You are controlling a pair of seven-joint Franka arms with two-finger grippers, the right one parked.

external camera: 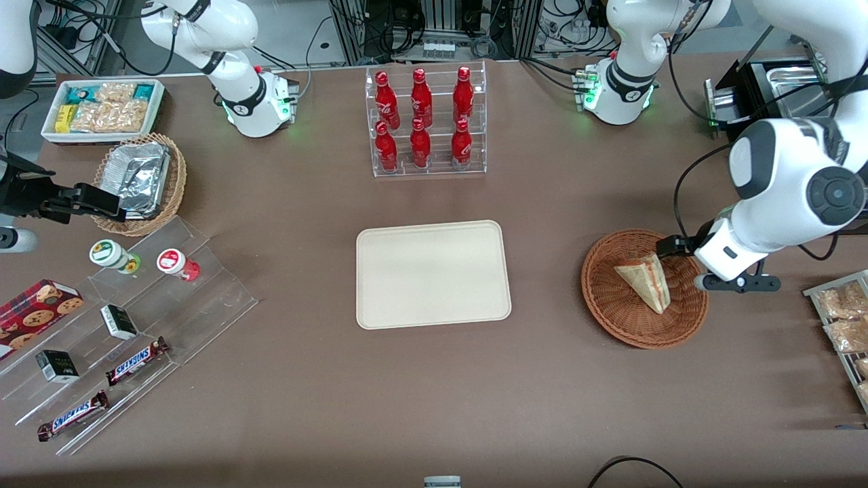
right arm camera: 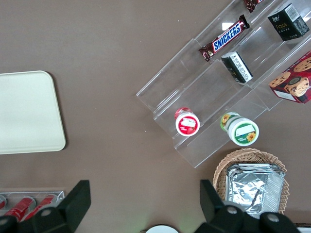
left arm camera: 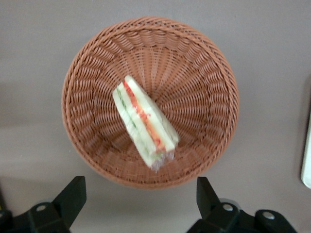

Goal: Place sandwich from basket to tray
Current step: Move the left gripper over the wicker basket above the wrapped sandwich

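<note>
My gripper has to place the sandwich on the cream-beige tray, so next it needs to take the sandwich by its end with the crinkled wrap (left arm camera: 163, 156).
The sandwich (external camera: 644, 281), a pale bread wedge with red and green filling, lies in the round reddish-brown wicker basket (external camera: 610, 305) toward the working arm's end of the table. The wrist view shows the sandwich (left arm camera: 146, 121) near the middle of the basket (left arm camera: 214, 73). My gripper (external camera: 678, 247) hovers above the basket's rim on the working arm's side, open and empty; in the wrist view (left arm camera: 138, 194) its fingers (left arm camera: 73, 194) stand wide apart just outside the rim. The cream-beige tray (external camera: 434, 274) lies flat at the table's middle with nothing on it.
A clear rack of red bottles (external camera: 424, 122) stands farther from the front camera than the tray. A rack of snack bags (external camera: 844, 325) sits at the working arm's table edge. A tan basket with foil containers (external camera: 139, 179), a white bin (external camera: 102, 108) and acrylic steps (external camera: 135, 318) lie toward the parked arm's end.
</note>
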